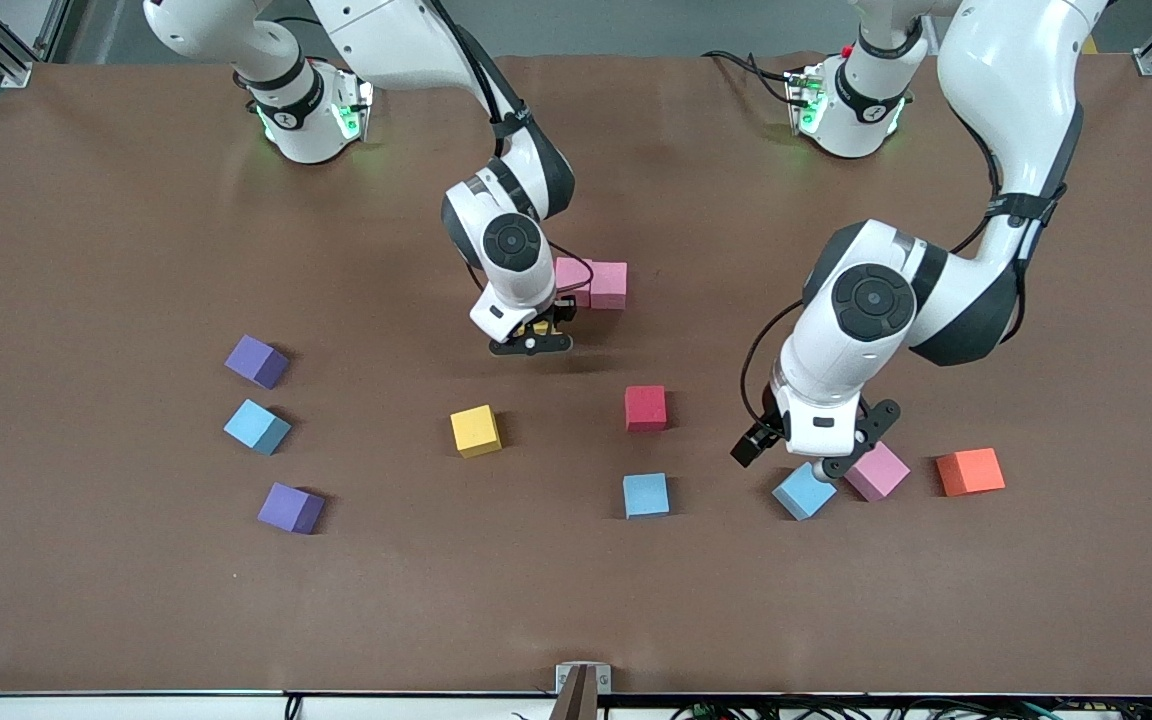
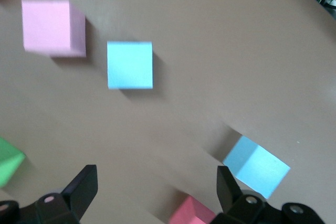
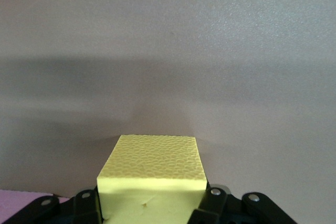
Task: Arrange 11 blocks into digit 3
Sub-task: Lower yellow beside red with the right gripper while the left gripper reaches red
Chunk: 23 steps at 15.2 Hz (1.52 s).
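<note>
My right gripper should open now, because the yellow block [image 3: 151, 174] is low beside the pink blocks, at table level, and would stay standing.
My right gripper [image 1: 533, 343] is shut on a yellow block [image 3: 152, 174] beside two touching pink blocks [image 1: 591, 284], low over the table. My left gripper [image 1: 821, 462] is open and empty in the air over a light blue block [image 1: 803, 492] and a pink block [image 1: 876, 471]. Its open fingers [image 2: 84, 182] show in the left wrist view, with those two blocks [image 2: 129, 65] on the table. Loose on the table are a red block [image 1: 645, 408], a yellow block [image 1: 476, 431], two more light blue blocks [image 1: 645, 495] and two purple blocks [image 1: 257, 361].
An orange cube [image 1: 970, 471] lies beside the pink block, toward the left arm's end of the table. A green cube [image 2: 8, 161] shows only in the left wrist view, hidden under the left arm in the front view.
</note>
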Motion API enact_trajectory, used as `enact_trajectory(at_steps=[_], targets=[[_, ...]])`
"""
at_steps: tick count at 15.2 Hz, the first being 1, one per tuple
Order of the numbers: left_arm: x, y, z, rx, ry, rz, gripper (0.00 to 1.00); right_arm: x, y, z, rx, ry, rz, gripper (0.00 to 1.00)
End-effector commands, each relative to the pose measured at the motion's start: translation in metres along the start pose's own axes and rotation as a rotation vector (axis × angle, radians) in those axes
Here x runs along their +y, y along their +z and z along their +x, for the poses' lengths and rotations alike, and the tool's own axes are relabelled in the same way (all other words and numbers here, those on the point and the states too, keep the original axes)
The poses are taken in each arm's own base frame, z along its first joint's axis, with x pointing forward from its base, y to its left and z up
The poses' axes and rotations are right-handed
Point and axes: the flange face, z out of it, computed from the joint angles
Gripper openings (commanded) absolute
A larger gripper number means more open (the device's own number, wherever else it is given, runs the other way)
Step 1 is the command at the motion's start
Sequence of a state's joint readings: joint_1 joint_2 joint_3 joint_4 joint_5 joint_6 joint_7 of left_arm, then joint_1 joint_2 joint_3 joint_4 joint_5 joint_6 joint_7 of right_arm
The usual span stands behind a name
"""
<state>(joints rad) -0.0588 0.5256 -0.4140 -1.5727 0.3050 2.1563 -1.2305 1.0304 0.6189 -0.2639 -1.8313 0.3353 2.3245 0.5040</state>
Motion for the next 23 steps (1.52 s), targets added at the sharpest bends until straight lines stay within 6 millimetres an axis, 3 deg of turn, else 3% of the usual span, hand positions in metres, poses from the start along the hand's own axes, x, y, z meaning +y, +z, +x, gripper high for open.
enact_trajectory(at_steps=[1, 3, 4, 5, 7, 8, 10, 15, 16, 18, 23], targets=[[-0.013, -0.004, 0.029, 0.034, 0.163, 0.031, 1.00, 0.002, 0.010, -0.016, -0.023, 0.017, -0.006, 0.20], [-0.014, -0.006, 0.033, 0.046, 0.349, 0.039, 1.00, 0.002, 0.010, -0.016, -0.021, 0.017, -0.005, 0.21], [-0.014, -0.007, 0.037, 0.052, 0.362, 0.038, 1.00, 0.002, 0.010, -0.016, -0.021, 0.016, -0.005, 0.21], [-0.016, 0.005, 0.046, 0.065, 0.386, 0.060, 1.00, 0.003, 0.011, -0.015, -0.021, 0.019, -0.007, 0.21], [-0.014, 0.016, 0.042, 0.076, 0.470, 0.086, 1.00, 0.004, 0.011, -0.015, -0.021, 0.020, -0.006, 0.22], [-0.012, 0.017, 0.039, 0.069, 0.497, 0.081, 1.00, 0.003, 0.010, -0.014, -0.020, 0.020, -0.005, 0.34], [-0.008, 0.018, 0.033, 0.060, 0.566, 0.080, 1.00, 0.003, 0.009, -0.014, -0.015, 0.021, 0.000, 0.98], [-0.002, 0.058, 0.033, 0.008, 0.717, 0.080, 1.00, 0.000, -0.008, -0.004, 0.015, 0.024, 0.024, 1.00], [0.003, 0.058, 0.024, 0.006, 0.712, 0.077, 1.00, 0.000, -0.017, -0.001, 0.022, 0.024, 0.035, 1.00], [0.024, 0.050, -0.011, -0.013, 0.692, 0.049, 1.00, -0.001, -0.037, -0.001, 0.037, 0.022, 0.060, 1.00], [0.034, 0.048, -0.042, -0.068, 0.564, 0.040, 1.00, 0.016, -0.102, -0.002, 0.005, 0.037, 0.087, 1.00]])
